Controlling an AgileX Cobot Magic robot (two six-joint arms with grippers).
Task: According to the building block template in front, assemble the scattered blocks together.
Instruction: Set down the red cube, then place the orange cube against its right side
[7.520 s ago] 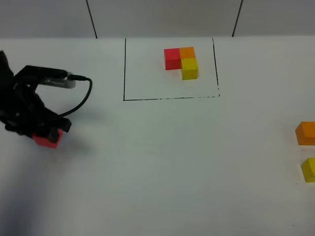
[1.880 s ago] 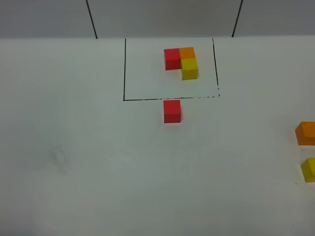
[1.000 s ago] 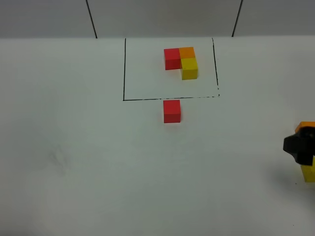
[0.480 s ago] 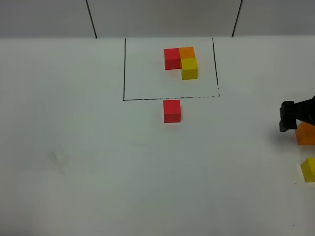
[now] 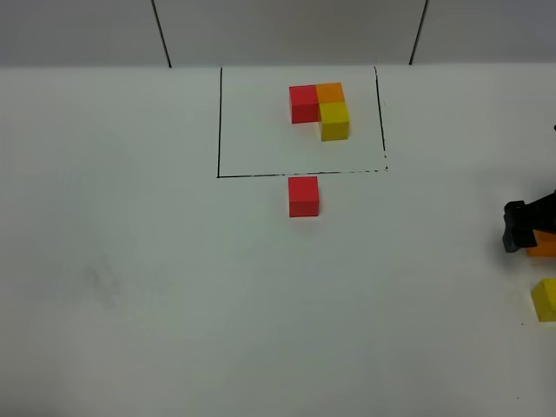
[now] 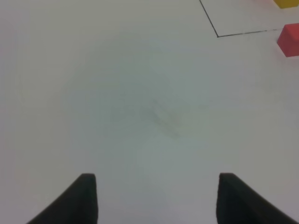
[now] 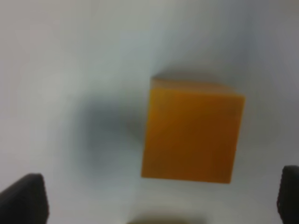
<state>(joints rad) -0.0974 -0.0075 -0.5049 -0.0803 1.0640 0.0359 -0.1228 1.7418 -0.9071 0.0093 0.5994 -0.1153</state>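
Observation:
My right gripper should go lower before it closes on the orange cube, because my fingers are still above the orange cube (image 5: 546, 244) and its whole top shows.
The building block template (image 5: 319, 109) lies inside the black drawn frame (image 5: 219, 122): red joined to orange, with yellow in front of the orange. The loose red cube (image 5: 303, 195) stands just in front of the frame line; it also shows in the left wrist view (image 6: 289, 39). My right gripper (image 5: 532, 228) is open at the right edge, directly over the loose orange cube (image 5: 546, 244), which lies between its fingers in the right wrist view (image 7: 189, 135). The loose yellow cube (image 5: 545, 300) stands in front of it. My left gripper (image 6: 159, 200) is open and empty over bare table.
The white table (image 5: 174, 287) runs to a grey back wall with two dark seams (image 5: 162, 35). A corner of the black frame line (image 6: 217, 35) shows in the left wrist view. A faint smudge (image 5: 102, 282) marks the table at the left.
The left gripper carried the red cube from the far left to the frame's front line and left the high view. The right gripper came in from the right and settled over the orange cube.

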